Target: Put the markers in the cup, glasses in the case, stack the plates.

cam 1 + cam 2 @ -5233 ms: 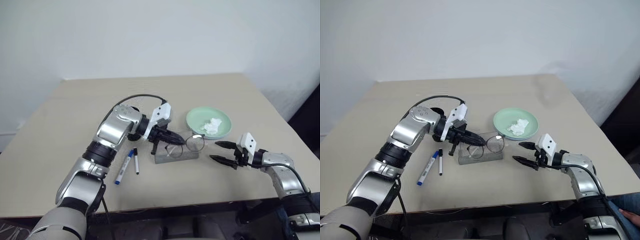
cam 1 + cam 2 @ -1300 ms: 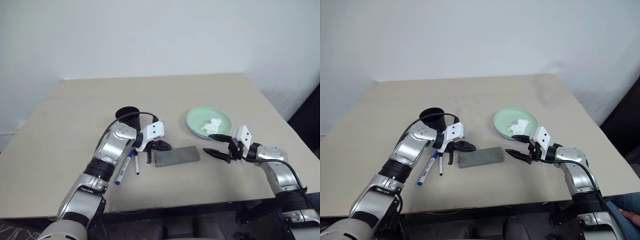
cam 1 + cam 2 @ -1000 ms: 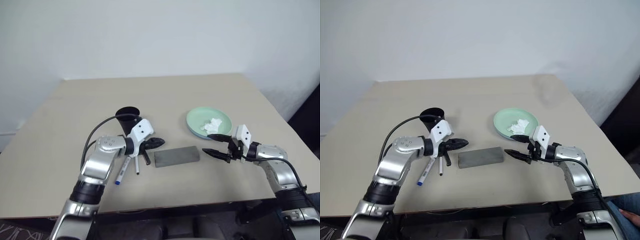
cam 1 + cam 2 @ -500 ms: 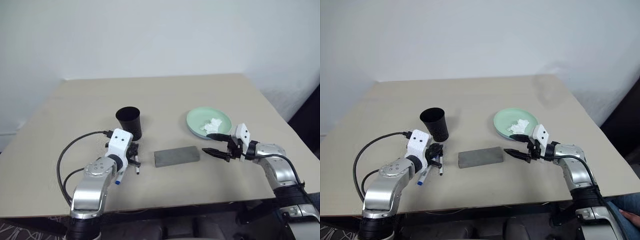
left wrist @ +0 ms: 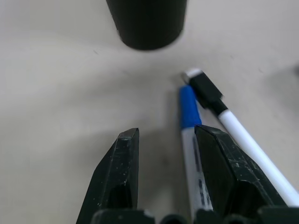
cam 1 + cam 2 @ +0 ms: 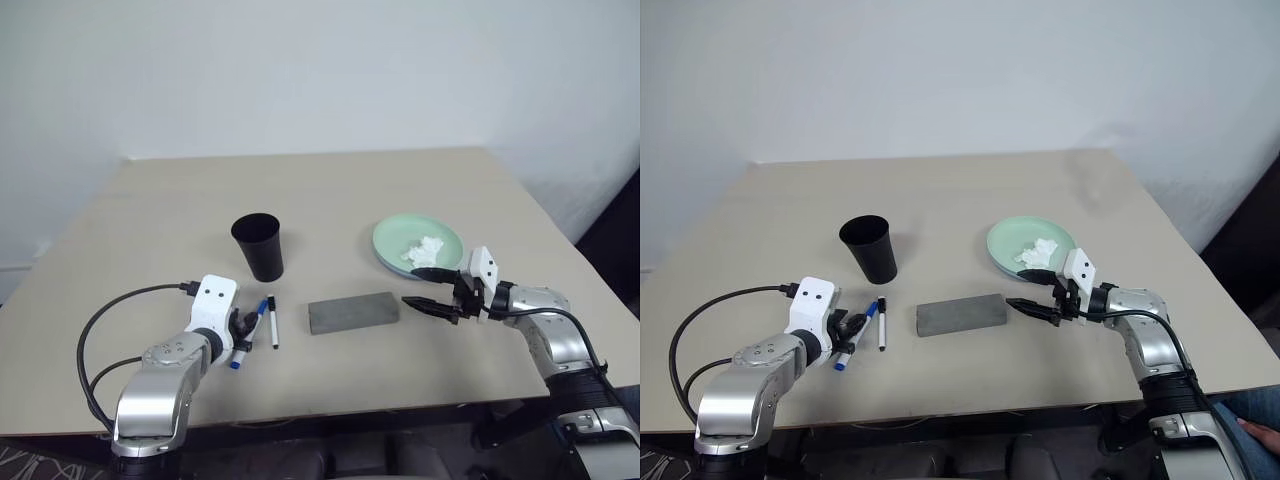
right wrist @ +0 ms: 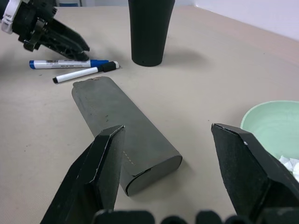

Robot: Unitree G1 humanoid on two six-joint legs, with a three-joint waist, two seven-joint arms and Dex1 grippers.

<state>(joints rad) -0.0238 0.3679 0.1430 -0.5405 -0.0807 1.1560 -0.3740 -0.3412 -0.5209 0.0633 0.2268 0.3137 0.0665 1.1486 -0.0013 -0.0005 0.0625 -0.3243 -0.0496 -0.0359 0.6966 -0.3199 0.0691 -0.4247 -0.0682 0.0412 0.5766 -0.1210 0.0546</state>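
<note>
My left gripper should close now: my fingertips are around the blue-capped marker [image 5: 189, 107]. Closing now would catch it.
The black cup [image 6: 258, 245] stands upright left of centre. Just in front of it lie the two markers side by side, the blue-capped one [image 5: 189, 112] and the black-capped one [image 6: 271, 322]. My left gripper [image 6: 244, 329] is low over the blue-capped marker, open, with the marker running along the inside of one finger [image 5: 219, 163]. The grey case [image 6: 352, 312] lies shut in the middle of the table. The glasses are out of view. A mint green plate [image 6: 381, 240] sits at the right. My right gripper [image 6: 425, 288] hovers open between the case and the plate, holding nothing.
A crumpled white tissue [image 6: 425, 250] lies on the green plate. The tan table [image 6: 150, 200] has open surface behind the cup and to the far left. Its front edge runs close below both arms.
The case, shut earlier, is still shut. My left arm pulled back from the case to the markers, tipped downward, and its gripper opened. The right gripper stayed put.
</note>
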